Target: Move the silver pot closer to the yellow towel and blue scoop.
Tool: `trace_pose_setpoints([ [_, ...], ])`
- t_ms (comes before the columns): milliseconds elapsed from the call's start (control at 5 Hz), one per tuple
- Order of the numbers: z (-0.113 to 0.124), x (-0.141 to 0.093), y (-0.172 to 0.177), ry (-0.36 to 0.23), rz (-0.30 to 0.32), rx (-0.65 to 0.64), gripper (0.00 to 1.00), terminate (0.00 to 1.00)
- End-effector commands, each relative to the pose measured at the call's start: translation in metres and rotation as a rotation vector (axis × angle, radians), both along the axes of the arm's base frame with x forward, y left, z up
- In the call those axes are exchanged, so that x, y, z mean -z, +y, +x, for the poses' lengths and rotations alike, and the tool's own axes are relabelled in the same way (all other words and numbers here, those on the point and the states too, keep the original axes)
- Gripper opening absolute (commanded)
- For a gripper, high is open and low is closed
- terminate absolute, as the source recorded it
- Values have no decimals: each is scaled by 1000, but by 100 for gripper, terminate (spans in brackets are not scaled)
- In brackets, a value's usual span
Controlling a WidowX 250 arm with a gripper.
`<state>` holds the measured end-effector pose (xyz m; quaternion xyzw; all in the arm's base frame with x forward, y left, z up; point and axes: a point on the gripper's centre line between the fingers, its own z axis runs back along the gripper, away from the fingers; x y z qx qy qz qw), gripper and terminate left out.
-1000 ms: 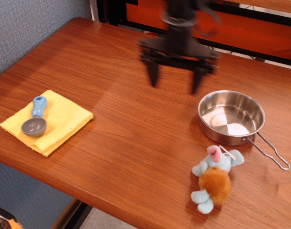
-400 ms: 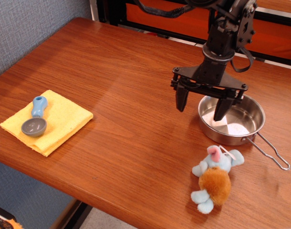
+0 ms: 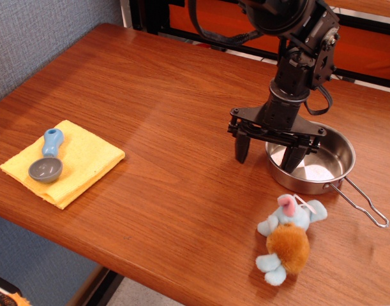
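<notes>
My gripper grabs the silver pot by its rim (image 3: 269, 152) next, to bring the pot closer to the yellow towel (image 3: 73, 160) and blue scoop.
The silver pot (image 3: 319, 160) stands at the right of the table, its wire handle (image 3: 364, 203) pointing to the front right. My gripper (image 3: 266, 158) is open and straddles the pot's left rim: one finger (image 3: 242, 148) is outside the pot, the other (image 3: 292, 159) is inside it. The yellow towel (image 3: 73, 160) lies flat at the front left. The blue scoop (image 3: 47, 159) rests on the towel, handle pointing away.
A plush toy (image 3: 285, 238) in light blue and orange lies just in front of the pot. The wooden table (image 3: 156, 102) ends at the front edge; a grey wall is on the left, orange and black framing at the back.
The gripper has moved right and down from the table's back middle to the pot's left rim, staying open. The pot, towel, scoop and toy have not moved.
</notes>
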<state>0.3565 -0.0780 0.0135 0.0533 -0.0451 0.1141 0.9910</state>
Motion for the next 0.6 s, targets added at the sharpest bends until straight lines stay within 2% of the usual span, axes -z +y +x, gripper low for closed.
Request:
trace_pose_setpoints([
  [0, 11, -16, -6, -64, -55, -33, 0, 0],
  [200, 14, -21, -11, -87, -73, -97, 0, 0],
  [400, 19, -33, -10, -102, -130, -187, 0, 0],
])
